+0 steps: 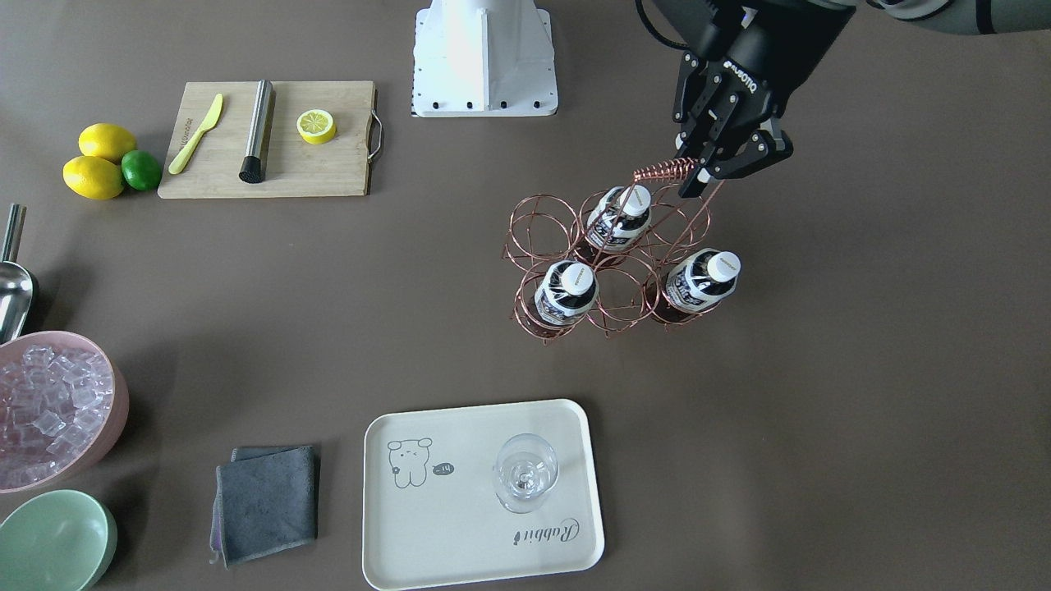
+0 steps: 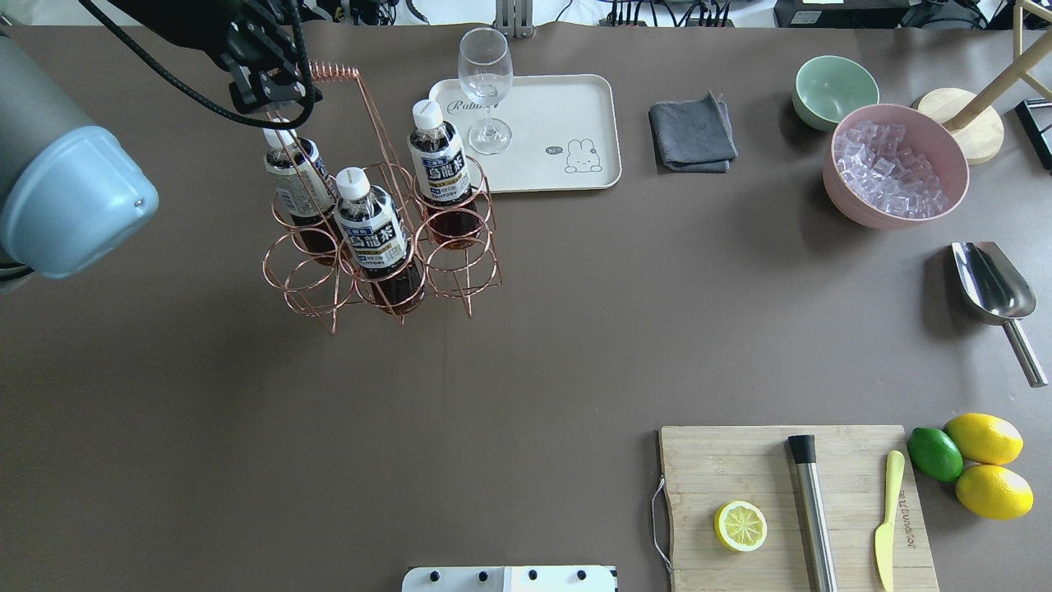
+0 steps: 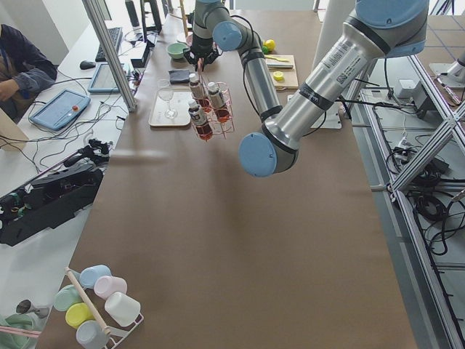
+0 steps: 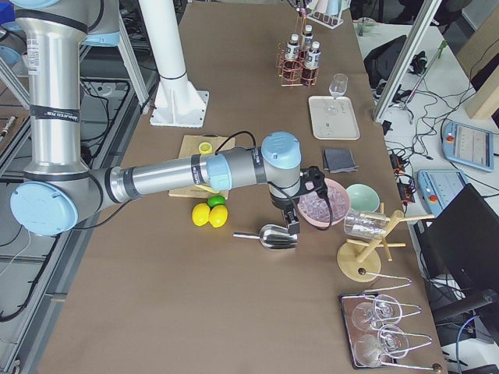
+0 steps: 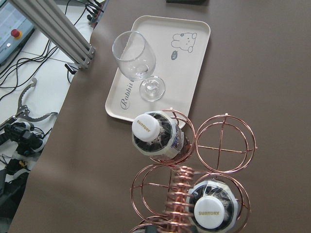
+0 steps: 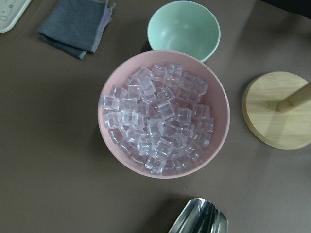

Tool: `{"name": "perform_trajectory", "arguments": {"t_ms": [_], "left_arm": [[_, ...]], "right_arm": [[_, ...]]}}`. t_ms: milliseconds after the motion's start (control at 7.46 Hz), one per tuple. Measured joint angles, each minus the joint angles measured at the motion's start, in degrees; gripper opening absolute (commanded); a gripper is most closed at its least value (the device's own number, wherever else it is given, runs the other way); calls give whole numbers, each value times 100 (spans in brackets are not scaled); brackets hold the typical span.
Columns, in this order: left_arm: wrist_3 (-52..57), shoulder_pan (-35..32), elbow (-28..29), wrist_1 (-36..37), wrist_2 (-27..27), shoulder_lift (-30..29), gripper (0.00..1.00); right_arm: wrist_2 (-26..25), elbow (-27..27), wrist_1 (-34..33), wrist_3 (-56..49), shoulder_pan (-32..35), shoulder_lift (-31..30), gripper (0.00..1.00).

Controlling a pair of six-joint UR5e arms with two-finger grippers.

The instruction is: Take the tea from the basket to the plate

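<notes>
The left gripper already holds the basket (image 1: 534, 238) by its coiled handle (image 1: 665, 172), which keeps the tea bottles, loose in the open wire rings, upright.
The copper wire basket (image 1: 534, 238) hangs above the table and holds three tea bottles (image 1: 620, 217) (image 1: 566, 291) (image 1: 702, 279). They also show in the overhead view (image 2: 374, 226). My left gripper (image 1: 731, 168) is above the basket, closed around one end of its coiled handle (image 1: 665, 172). The left wrist view looks down on the coil (image 5: 180, 194) and two bottle caps (image 5: 148, 127). The cream plate (image 1: 460, 533) lies beyond the basket and carries a clear stemmed glass (image 1: 525, 472). My right gripper (image 4: 292, 222) hovers over the ice bowl; I cannot tell whether it is open or shut.
A pink bowl (image 2: 855, 205) of ice, a green bowl (image 2: 834, 86), a grey cloth (image 2: 690, 136) and a metal scoop (image 2: 990, 284) lie on my right. A cutting board (image 2: 740, 460) with a lemon half, muddler and knife sits nearer, beside whole lemons and a lime.
</notes>
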Motion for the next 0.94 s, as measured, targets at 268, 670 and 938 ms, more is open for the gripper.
{"name": "perform_trajectory", "arguments": {"t_ms": [268, 670, 938], "left_arm": [[-33, 387, -17, 138, 81, -267, 0], [-398, 1101, 60, 154, 680, -525, 0], [-458, 1341, 190, 157, 814, -677, 0]], "right_arm": [[-17, -63, 1077, 240, -709, 248, 100], [-176, -99, 1725, 421, -1330, 792, 100], [-483, -236, 2329, 919, -1536, 1111, 100]]}}
